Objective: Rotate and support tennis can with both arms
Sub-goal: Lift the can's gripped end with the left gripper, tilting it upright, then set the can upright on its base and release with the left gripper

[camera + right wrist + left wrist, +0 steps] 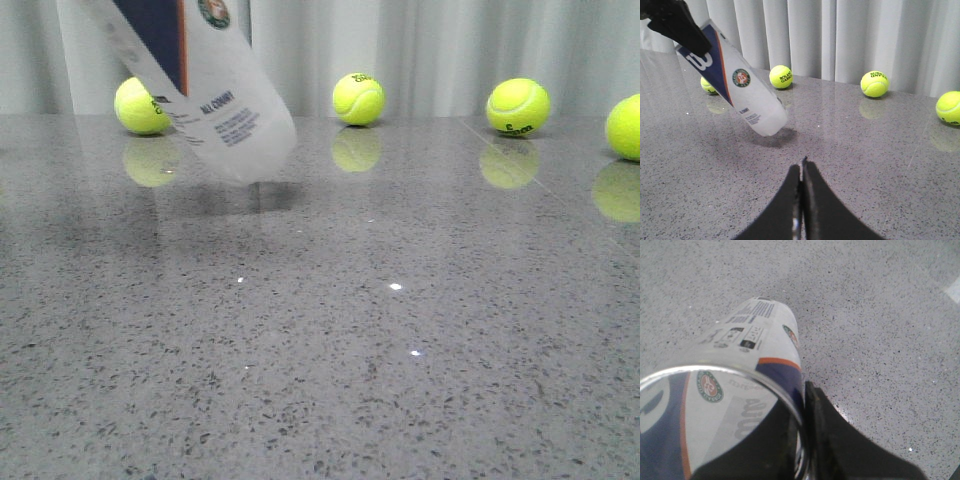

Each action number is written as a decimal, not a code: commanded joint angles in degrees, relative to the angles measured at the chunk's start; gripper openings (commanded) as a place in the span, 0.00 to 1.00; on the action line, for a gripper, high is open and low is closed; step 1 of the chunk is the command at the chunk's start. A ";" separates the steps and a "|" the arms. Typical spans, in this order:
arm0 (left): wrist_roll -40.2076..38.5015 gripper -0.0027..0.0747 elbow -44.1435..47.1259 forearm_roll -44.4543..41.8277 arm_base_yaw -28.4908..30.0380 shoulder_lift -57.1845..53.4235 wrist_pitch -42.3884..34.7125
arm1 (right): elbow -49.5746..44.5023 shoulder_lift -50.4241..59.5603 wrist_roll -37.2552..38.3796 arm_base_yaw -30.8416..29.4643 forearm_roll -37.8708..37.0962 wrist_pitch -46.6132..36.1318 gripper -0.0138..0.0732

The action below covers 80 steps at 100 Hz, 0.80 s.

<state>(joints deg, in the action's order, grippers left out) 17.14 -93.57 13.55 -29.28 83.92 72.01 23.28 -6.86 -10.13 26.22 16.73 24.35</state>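
I should keep holding the tennis can (215,100) with my left gripper until the can stands upright on the tabletop, because its white bottom end (262,150) is tilted above the grey surface.
The tennis can (215,100) hangs tilted at the far left, its closed white end low over the grey table (400,350) and its upper end out of the front view. In the right wrist view my left gripper (677,22) is shut on the can (745,90) at its navy band, near the top. In the left wrist view one black finger (825,440) presses the can's side (760,345) by the metal rim; the other finger is inside the can's open mouth. My right gripper (801,167) is shut and empty, above the table, well short of the can.
Yellow-green tennis balls lie in a row along the table's far edge before a white curtain (450,50): one behind the can (140,105), one in the middle (358,98), two at the right (517,106) (628,126).
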 commanded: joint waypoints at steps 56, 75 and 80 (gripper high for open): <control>-1.08 0.11 -10.06 0.66 -4.31 5.16 1.19 | 1.36 -0.64 -0.38 -0.34 0.71 -4.28 0.09; -1.08 0.45 -16.00 1.77 -4.31 9.91 1.19 | 1.36 -0.64 -0.38 -0.34 0.71 -4.28 0.09; -1.08 0.54 -17.79 1.79 -4.31 11.50 1.19 | 1.36 -0.64 -0.38 -0.34 0.71 -4.28 0.09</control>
<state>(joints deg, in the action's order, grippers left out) 16.60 -107.26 13.27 -33.14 95.26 72.35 23.28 -6.86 -10.13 26.22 16.73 24.35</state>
